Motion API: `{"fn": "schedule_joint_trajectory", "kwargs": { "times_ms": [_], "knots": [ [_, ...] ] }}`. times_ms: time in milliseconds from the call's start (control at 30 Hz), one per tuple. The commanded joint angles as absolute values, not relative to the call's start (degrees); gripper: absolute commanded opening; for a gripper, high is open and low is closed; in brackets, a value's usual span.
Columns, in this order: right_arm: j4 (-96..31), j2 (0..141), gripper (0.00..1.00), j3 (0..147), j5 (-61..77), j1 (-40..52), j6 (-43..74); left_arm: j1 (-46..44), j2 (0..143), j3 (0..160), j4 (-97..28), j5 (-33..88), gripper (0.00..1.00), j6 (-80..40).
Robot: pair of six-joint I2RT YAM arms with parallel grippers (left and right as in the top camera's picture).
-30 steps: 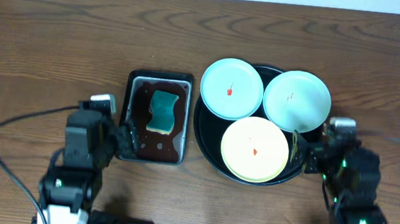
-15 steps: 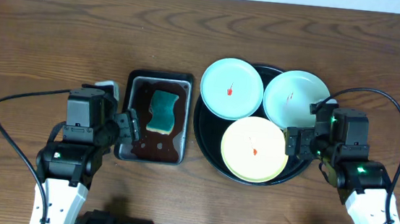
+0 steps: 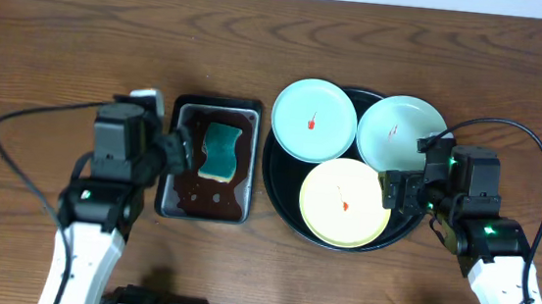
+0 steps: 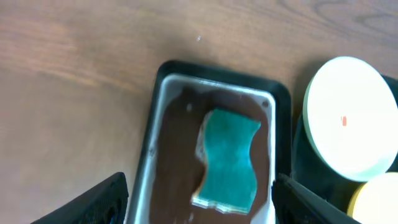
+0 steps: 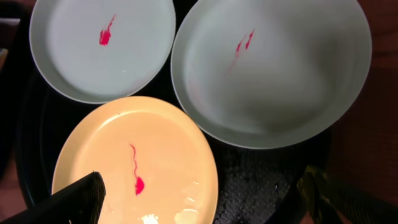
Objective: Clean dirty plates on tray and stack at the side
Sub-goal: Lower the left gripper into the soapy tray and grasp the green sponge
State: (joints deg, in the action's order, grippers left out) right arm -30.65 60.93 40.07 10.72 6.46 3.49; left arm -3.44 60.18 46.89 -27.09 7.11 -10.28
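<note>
The teal sponge's broad end should stay free to wipe the dirty plates, so my left gripper should grab the sponge's narrowed middle next.
The round black tray [image 3: 279, 187] holds three plates. A pale blue-green plate [image 3: 313, 119] lies at its back left, a second one [image 3: 402, 134] at its back right, and a pale yellow plate [image 3: 345, 203] at the front. Each has a small red smear. My right gripper [image 3: 390, 192] is open and empty, above the yellow plate's right edge. The right wrist view shows its jaws [image 5: 199, 208] over the yellow plate [image 5: 137, 162], with both blue-green plates [image 5: 102, 46] [image 5: 273, 68] and the tray [image 5: 261, 180]. My left gripper [image 3: 177, 154] is open and empty.
A rectangular metal pan [image 3: 253, 170] of dark liquid stands left of the tray, with a teal sponge [image 3: 220, 151] in it. My left gripper [image 4: 202, 208] hovers over the pan [image 4: 158, 124] and sponge [image 4: 229, 158]. Bare wooden table lies all around.
Both arms have come forward from the table's front edge. The left gripper moved up over the pan's left side. The right gripper moved to the yellow plate's right edge.
</note>
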Motion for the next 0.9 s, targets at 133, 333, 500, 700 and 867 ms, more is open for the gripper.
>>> {"fn": "schedule_joint_trajectory", "kwargs": {
  "times_ms": [133,333,500,700,867],
  "knots": [
    [-30.44,60.93,0.99,41.15,11.46,6.09,4.23,-9.52,72.93,48.10,-20.43,6.50,0.68,-9.69],
    [-30.24,61.04,0.99,41.15,11.46,6.09,4.25,-12.10,81.95,48.10,-16.56,-1.96,0.68,-10.76],
    [-30.24,61.04,0.99,41.15,11.46,6.09,4.25,-12.97,87.50,48.10,-15.73,3.73,0.61,-11.75],
    [-30.24,61.04,0.99,41.15,11.46,6.09,4.25,-14.72,89.06,48.10,-14.85,4.05,0.59,-11.73],
    [-30.24,61.04,0.99,41.15,11.46,6.09,4.27,-16.14,89.10,47.90,-14.66,3.73,0.58,-11.73]
  ]
}}
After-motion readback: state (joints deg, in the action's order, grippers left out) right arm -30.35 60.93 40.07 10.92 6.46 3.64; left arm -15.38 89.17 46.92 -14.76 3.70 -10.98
